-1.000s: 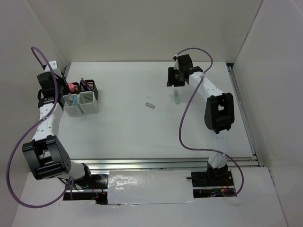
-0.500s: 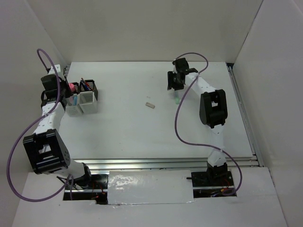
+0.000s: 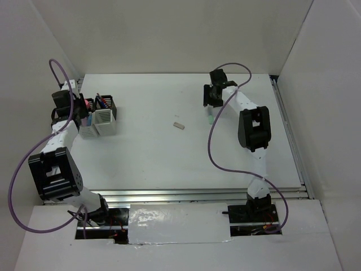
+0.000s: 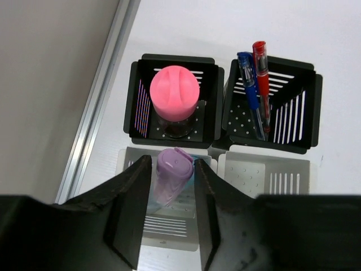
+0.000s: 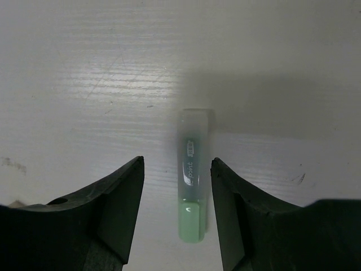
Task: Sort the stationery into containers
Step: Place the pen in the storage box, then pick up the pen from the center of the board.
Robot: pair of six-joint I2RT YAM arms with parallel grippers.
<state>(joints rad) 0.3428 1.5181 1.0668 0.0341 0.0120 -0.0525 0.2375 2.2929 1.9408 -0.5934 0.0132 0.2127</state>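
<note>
The robot's right gripper needs to go lower before it closes on the pale-green marker (image 5: 192, 186), as its fingers are above the marker in the right wrist view and their shadow is apart from them.
The containers (image 3: 104, 121) are two black and two white slotted bins at the table's left. My left gripper (image 4: 171, 164) hangs open over the near-left white bin (image 4: 169, 234). The lilac marker (image 4: 172, 178) leans in that bin between the fingers, with a thin gap on each side, on top of a light-blue marker (image 4: 192, 176). The blue pen (image 4: 250, 90) and red pen (image 4: 262, 79) stand in the right black bin (image 4: 307, 113). My right gripper (image 5: 177, 164) is open, low over the table, straddling the pale-green marker (image 5: 192, 186). The beige eraser (image 3: 179, 125) lies mid-table.
A pink round-topped item (image 4: 174, 93) fills the left black bin. The near-right white bin (image 4: 265, 175) holds nothing. An aluminium rail (image 4: 96, 118) and the side wall run close along the left of the bins. The right wall stands beyond the right arm.
My left gripper's jaws have widened around the lilac marker in the white bin. The right arm has folded and brought its open gripper down toward the green marker.
</note>
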